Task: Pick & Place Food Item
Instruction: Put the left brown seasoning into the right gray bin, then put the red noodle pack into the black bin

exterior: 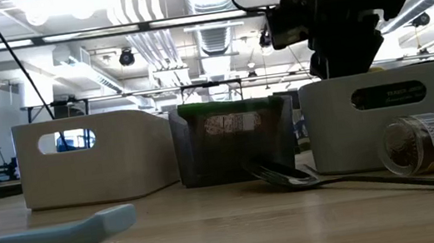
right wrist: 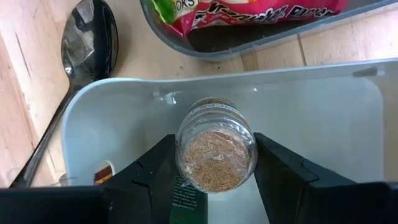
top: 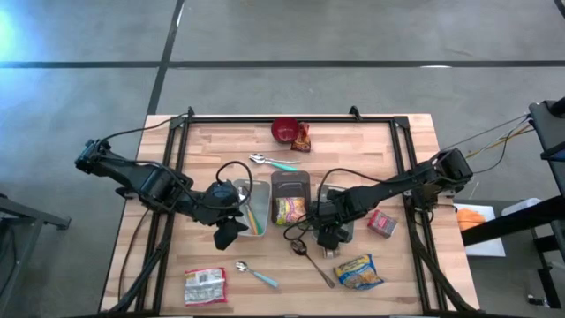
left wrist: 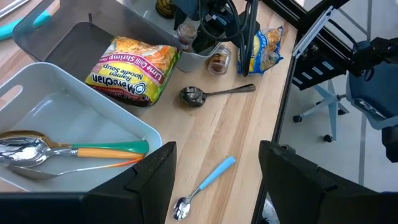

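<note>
The glass jar [right wrist: 216, 146] is low inside the white bin's sides and would stay in the bin, so it is time to open my right gripper now.
My right gripper [right wrist: 214, 180] is shut on a small glass jar of brown granules [right wrist: 216, 155], over the inside of a white bin [right wrist: 124, 93] right of the dark bin [top: 290, 184]. The dark bin holds a noodle-soup packet [left wrist: 127, 68]. In the high view this gripper [top: 328, 231] covers the jar. A second jar [exterior: 430, 142] lies on its side on the table in front of that white bin [exterior: 384, 116]. My left gripper [top: 228, 231] hangs open, with nothing between its fingers, near the front of the left white bin [left wrist: 37, 106], which holds spoons [left wrist: 74, 152]. My right gripper pinches the jar's rounded glass sides [right wrist: 183, 155] between its two fingers [right wrist: 152, 177], one on each side. It comes from above, pointing steeply down. The jar hangs inside the bin's outline; I cannot tell whether it touches the bin's floor.
A dark spoon [right wrist: 87, 37] lies beside the right bin and a blue-handled spoon [left wrist: 205, 183] near the front. Food packets lie at the front left [top: 205, 285], front right [top: 357, 271] and right [top: 382, 223]. A red bowl [top: 284, 130] stands at the back.
</note>
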Robot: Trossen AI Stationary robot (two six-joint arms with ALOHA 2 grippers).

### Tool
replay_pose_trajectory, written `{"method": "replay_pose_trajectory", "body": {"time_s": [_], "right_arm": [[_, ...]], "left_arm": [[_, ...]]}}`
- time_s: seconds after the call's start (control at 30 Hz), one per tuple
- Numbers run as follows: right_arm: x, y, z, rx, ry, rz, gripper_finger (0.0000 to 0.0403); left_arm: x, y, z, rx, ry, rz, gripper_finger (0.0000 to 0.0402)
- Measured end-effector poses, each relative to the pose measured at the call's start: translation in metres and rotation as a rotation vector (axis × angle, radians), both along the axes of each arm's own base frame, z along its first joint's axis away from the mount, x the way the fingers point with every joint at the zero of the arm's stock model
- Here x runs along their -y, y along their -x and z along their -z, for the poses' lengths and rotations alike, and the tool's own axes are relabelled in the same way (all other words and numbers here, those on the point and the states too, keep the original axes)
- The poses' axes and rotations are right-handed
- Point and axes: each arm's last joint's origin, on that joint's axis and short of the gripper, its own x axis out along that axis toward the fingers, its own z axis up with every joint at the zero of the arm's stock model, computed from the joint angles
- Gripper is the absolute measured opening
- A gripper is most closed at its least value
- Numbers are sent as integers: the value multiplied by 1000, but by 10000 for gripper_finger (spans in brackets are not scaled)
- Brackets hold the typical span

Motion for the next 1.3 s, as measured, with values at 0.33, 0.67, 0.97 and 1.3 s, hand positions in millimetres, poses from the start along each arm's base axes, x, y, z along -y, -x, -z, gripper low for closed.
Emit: {"method": "replay_pose_trajectory", "body": {"time_s": [0.33, 0.67, 0.97, 1.3], "right_arm": [[0, 0, 1, -3, -4, -1, 179], [0, 0, 1, -6, -11, 1, 244], [-2, -9, -12, 37, -21, 1, 248], [-3, -11, -43, -10, 1, 23, 249]], "left_arm": [[0, 0, 0, 1, -3, -3, 230], [0, 0, 0, 0, 0, -6, 230], [0, 0, 0, -1, 3, -7, 230], [10, 20, 17, -203, -47, 91, 230]]}}
